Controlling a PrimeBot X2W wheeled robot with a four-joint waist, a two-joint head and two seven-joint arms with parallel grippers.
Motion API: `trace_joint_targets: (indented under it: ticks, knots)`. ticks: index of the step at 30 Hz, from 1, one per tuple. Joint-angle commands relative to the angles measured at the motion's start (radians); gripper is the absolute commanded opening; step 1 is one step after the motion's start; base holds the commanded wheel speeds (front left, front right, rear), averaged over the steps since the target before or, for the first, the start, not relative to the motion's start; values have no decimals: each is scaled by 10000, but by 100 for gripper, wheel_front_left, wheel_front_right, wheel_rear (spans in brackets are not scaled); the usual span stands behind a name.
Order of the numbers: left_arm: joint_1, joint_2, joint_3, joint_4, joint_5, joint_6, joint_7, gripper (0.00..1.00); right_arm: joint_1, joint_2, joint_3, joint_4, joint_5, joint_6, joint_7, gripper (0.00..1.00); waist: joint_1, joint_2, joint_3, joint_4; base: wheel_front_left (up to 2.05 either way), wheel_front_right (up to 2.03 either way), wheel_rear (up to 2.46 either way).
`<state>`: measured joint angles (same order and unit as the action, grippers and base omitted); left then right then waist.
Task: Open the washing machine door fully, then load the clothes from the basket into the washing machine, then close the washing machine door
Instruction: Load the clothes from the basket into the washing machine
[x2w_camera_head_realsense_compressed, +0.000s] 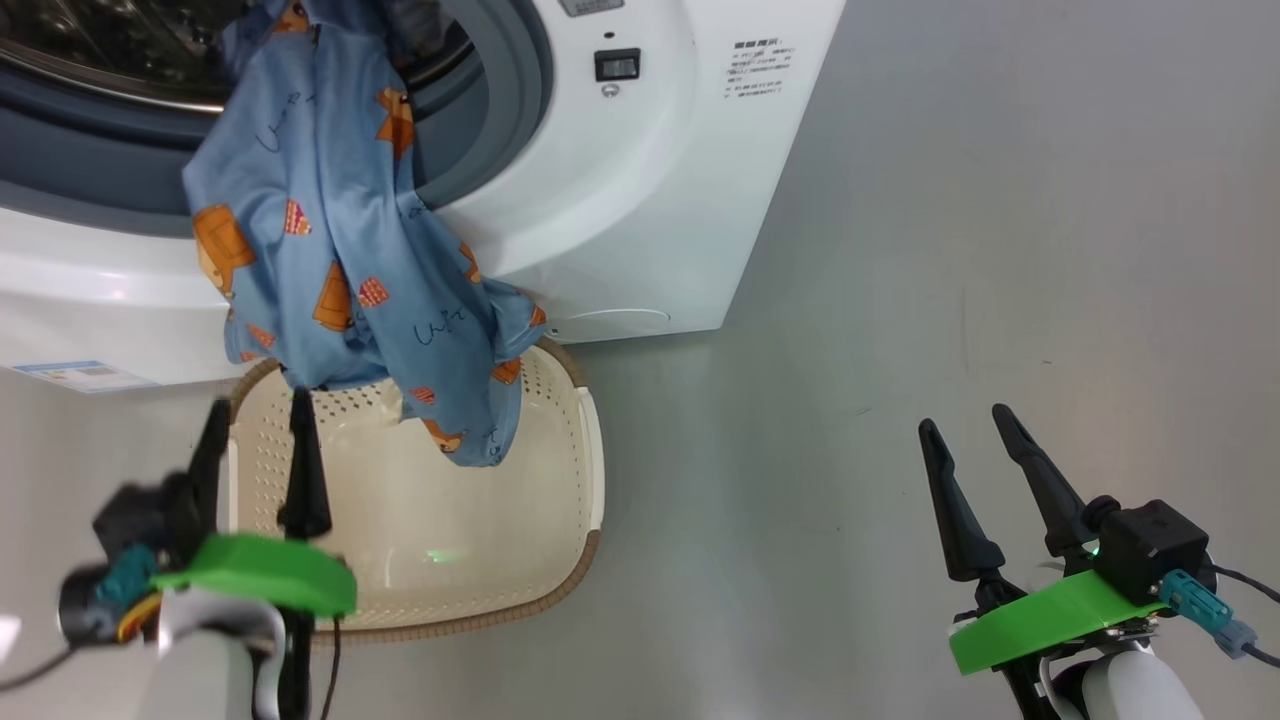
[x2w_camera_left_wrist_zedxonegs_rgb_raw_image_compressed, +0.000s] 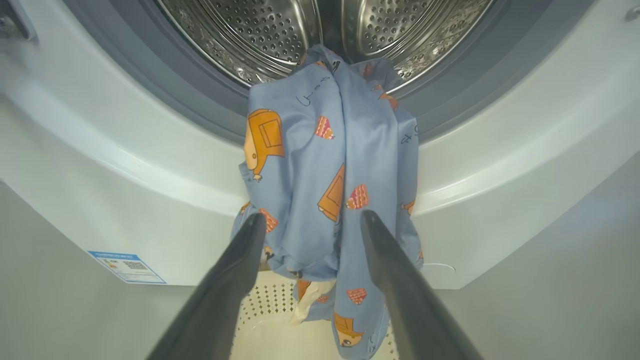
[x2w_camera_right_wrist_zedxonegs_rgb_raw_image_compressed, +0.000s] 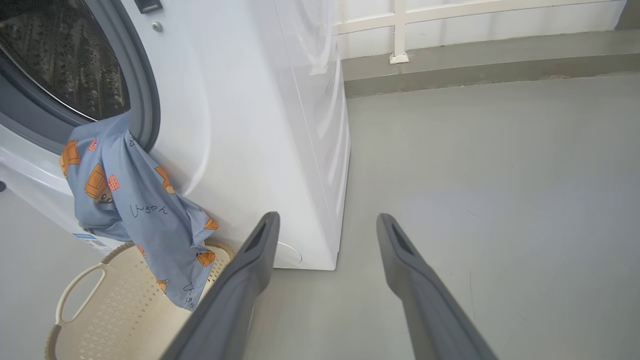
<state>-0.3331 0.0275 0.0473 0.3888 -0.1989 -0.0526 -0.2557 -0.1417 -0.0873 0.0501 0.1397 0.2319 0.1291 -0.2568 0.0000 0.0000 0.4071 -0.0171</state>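
My left gripper pinches the clothes by their lower end (x2w_camera_head_realsense_compressed: 366, 370) next. That end hangs slack over the basket while the upper cloth (x2w_camera_head_realsense_compressed: 318, 156) lies against the gasket.
Light blue clothes (x2w_camera_head_realsense_compressed: 330, 250) printed with orange figures hang out of the washing machine (x2w_camera_head_realsense_compressed: 640, 200) mouth, over its grey gasket and white front, with the lower end dangling into the cream basket (x2w_camera_head_realsense_compressed: 470, 560) on the floor. The same clothes (x2w_camera_left_wrist_zedxonegs_rgb_raw_image_compressed: 325, 170) drape from the steel drum (x2w_camera_left_wrist_zedxonegs_rgb_raw_image_compressed: 260, 35). A pale cream piece (x2w_camera_left_wrist_zedxonegs_rgb_raw_image_compressed: 307, 297) peeks out under the blue fabric. My left gripper (x2w_camera_head_realsense_compressed: 255, 405) hovers open over the basket's left side, just below the hanging cloth, holding nothing. My right gripper (x2w_camera_head_realsense_compressed: 965, 420) stands open over bare floor to the right. The washing machine door is out of view.
The basket (x2w_camera_right_wrist_zedxonegs_rgb_raw_image_compressed: 115, 310) stands against the machine's front, with a side handle (x2w_camera_right_wrist_zedxonegs_rgb_raw_image_compressed: 75, 292) facing out. A blue label (x2w_camera_left_wrist_zedxonegs_rgb_raw_image_compressed: 127, 266) sits at the machine's lower corner. Grey floor (x2w_camera_head_realsense_compressed: 950, 250) spreads to the right, ending at a low kerb and white rail (x2w_camera_right_wrist_zedxonegs_rgb_raw_image_compressed: 450, 30).
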Motion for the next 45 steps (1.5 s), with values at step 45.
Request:
trace_joint_targets:
  ticks: [45]
  knots:
    - [1471, 229, 338, -1641, -835, -337, -61, 100, -334, 33, 534, -380, 24, 16, -49, 100, 0, 0, 1262, -860, 0, 0, 0]
